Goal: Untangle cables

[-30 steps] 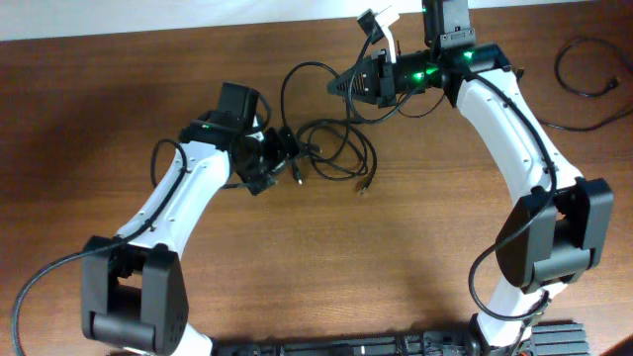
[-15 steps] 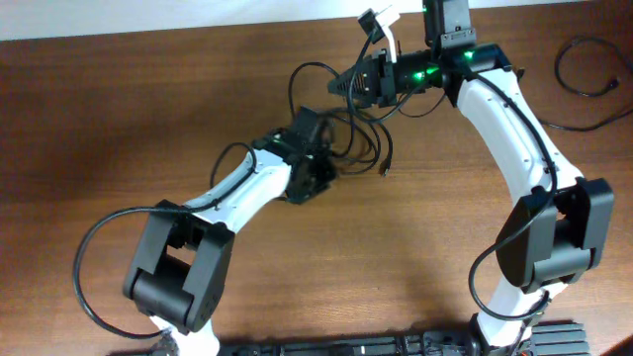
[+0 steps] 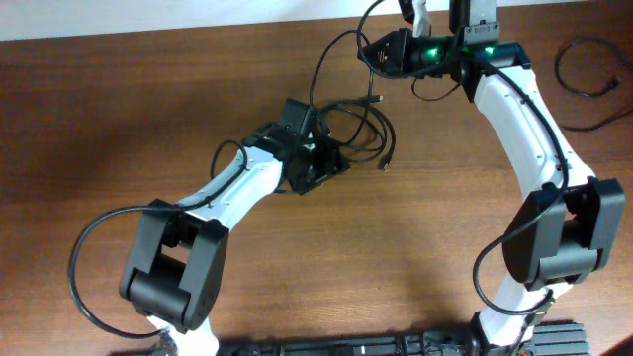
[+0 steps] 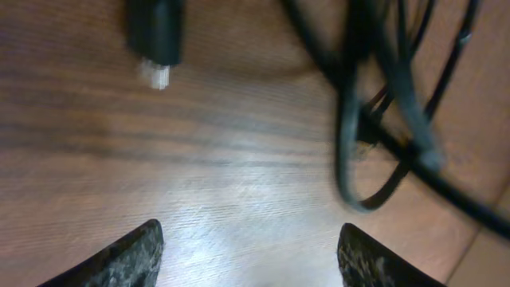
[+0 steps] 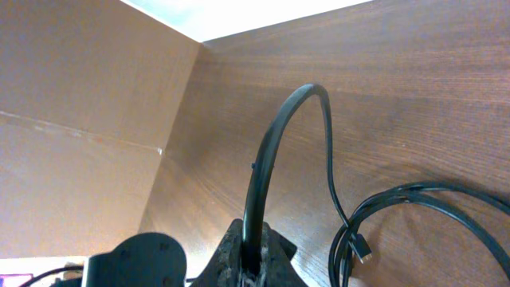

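I will grab a cable loop with my left gripper next, at the tangle's edge, away from my right gripper's hold, to untangle the cables.
The cables (image 3: 361, 124) are thin black cords tangled in loose loops on the wooden table at centre back. My right gripper (image 3: 381, 51) is shut on one cable, which arcs up out of its jaws (image 5: 253, 257) and runs down to the tangle (image 5: 398, 203). A small plug (image 5: 362, 253) lies beside those loops. My left gripper (image 3: 326, 163) sits at the left edge of the tangle, low over the table. Its fingers (image 4: 251, 255) are open and empty, with blurred cable loops (image 4: 374, 112) and a plug end (image 4: 155, 44) just ahead of them.
Another black wire (image 3: 586, 69) loops at the table's far right back corner. The table's back edge meets a white strip (image 3: 198, 15). A black base (image 3: 396, 346) lies along the front edge.
My left arm swung right to the tangle and stays there. My right gripper moved back and to the right with its cable, pulling the loops slightly that way.
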Controlling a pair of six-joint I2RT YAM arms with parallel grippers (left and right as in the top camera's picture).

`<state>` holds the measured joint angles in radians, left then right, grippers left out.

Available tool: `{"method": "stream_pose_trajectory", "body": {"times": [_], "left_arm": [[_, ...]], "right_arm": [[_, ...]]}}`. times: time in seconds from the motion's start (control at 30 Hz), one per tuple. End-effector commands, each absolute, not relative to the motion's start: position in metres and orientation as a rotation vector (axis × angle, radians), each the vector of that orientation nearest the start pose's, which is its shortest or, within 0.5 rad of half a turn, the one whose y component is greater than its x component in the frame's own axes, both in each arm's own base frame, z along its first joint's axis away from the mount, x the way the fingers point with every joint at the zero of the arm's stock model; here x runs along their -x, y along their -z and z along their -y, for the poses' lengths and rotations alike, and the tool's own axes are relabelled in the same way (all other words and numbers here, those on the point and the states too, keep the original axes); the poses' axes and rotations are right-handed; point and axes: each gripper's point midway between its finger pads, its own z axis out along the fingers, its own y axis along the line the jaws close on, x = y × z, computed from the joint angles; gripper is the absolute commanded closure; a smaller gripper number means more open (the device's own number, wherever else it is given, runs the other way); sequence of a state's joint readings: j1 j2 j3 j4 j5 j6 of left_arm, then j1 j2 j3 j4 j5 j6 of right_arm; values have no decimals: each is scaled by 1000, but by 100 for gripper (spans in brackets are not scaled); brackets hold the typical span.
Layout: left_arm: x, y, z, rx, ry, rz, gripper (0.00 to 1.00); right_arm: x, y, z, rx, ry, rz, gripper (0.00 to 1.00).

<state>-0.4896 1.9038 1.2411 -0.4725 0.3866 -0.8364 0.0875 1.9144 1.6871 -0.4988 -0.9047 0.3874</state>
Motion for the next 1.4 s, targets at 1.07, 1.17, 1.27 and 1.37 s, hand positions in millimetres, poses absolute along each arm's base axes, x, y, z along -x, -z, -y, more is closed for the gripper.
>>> {"method": "stream_pose_trajectory", "body": {"times": [1.07, 1.17, 1.27, 1.37], "left_arm": [[-435, -55, 261, 0, 816, -2535, 100], [-428, -124, 175, -183, 808, -2479, 100], [-423, -183, 77, -1, 649, -2397, 100], [-417, -218, -23, 278, 481, -2288, 100]], "right_arm": [[-503, -226, -111, -143, -993, -2352, 96], [-489, -171, 8, -572, -436, -2521, 96], [-468, -157, 78, -776, -229, -2539, 96], [-449, -150, 110, -893, -203, -2556, 96]]}}
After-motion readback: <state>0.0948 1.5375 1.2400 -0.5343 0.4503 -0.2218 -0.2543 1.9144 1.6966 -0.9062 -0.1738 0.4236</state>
